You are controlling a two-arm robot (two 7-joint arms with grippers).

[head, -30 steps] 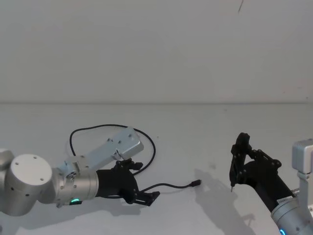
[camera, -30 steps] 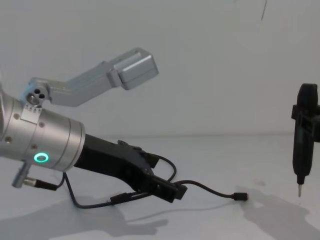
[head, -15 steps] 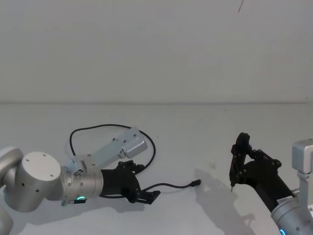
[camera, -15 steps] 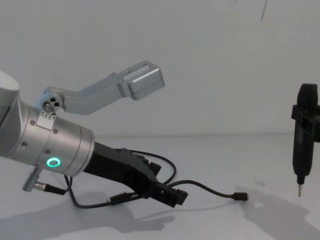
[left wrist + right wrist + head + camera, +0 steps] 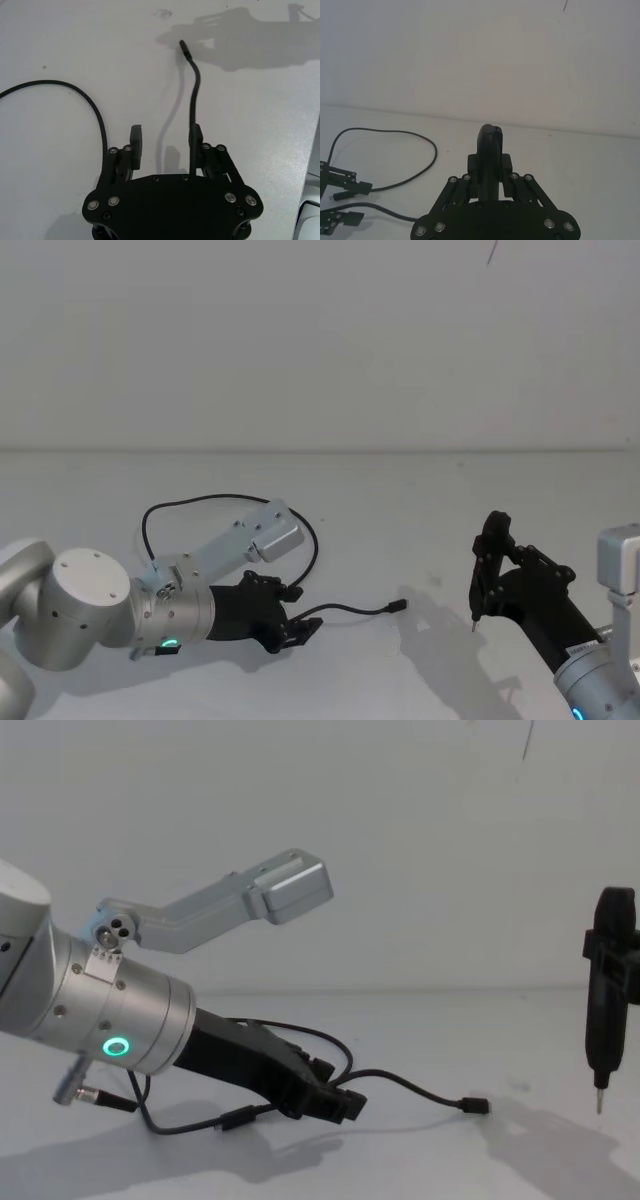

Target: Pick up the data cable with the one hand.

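The data cable's small plug (image 5: 475, 1105) needs to stay free. My left gripper will next grab the part of the cable behind that plug (image 5: 400, 1080).
The data cable (image 5: 312, 545) lies on the white table in a loop, and its free end with a small plug (image 5: 400, 604) points right. My left gripper (image 5: 298, 627) is low over the table at that end stretch and is open. In the left wrist view the cable (image 5: 192, 95) runs along the inner side of one finger, while the other finger (image 5: 135, 136) stands well apart. From the chest view the cable (image 5: 410, 1088) arcs out of the left gripper (image 5: 338, 1105). My right gripper (image 5: 492, 558) hangs at the right, shut on a black pen-shaped tool (image 5: 490, 142).
A silver camera bracket (image 5: 262, 532) juts from my left wrist above the cable loop. The tool's metal tip (image 5: 598, 1103) hangs above the table at the right. A pale wall (image 5: 320, 340) rises behind the table's far edge.
My left gripper has moved slightly to the right. The cable's free end has shifted left and rises a little off the table. The right arm has not moved.
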